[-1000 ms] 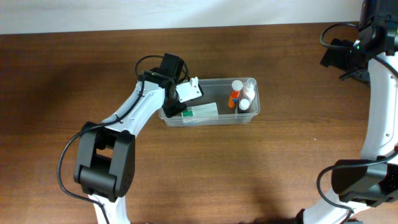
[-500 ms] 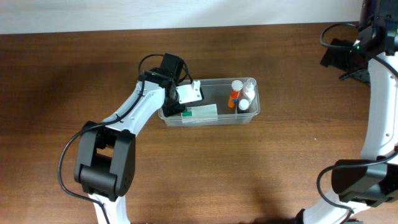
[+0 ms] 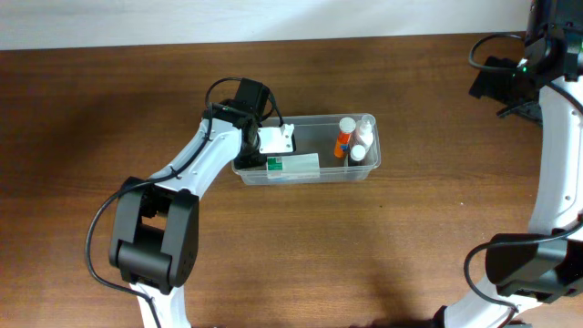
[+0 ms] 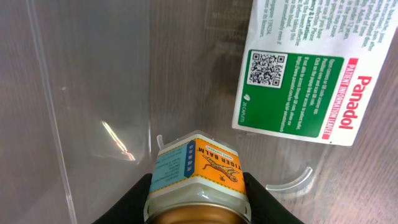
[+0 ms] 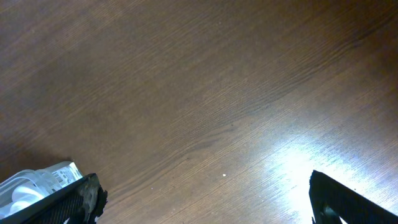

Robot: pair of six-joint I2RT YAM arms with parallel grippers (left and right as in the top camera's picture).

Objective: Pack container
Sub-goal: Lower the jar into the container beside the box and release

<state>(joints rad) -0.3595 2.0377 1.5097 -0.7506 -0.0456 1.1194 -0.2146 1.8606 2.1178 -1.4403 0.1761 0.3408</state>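
The jar's lower edge touches the tub's bottom, inside the tub's side, so my left gripper will let go of the jar.
The container [image 3: 366, 166] is a clear rectangular tub at the table's middle. A green-and-white Panadol box [image 3: 293, 166] lies flat in it, and small bottles [image 3: 352, 138] stand at its right end. My left gripper [image 3: 262, 151] reaches down into the tub's left end, shut on a small jar [image 4: 198, 169] with an orange and blue tiger label and a gold lid. In the left wrist view the black fingers [image 4: 132, 200] clamp the jar's sides, with the Panadol box [image 4: 303, 93] to its upper right. My right gripper [image 5: 208, 202] is open over bare wood.
The clear tub wall [image 4: 48, 106] stands close on the left of the held jar. The right arm [image 3: 556, 155] runs along the table's right side, its gripper [image 3: 495, 82] far from the tub. Brown wooden tabletop [image 3: 301, 255] lies all around.
My left gripper with the jar has turned slightly but stayed in the tub's left end. The right arm has not moved.
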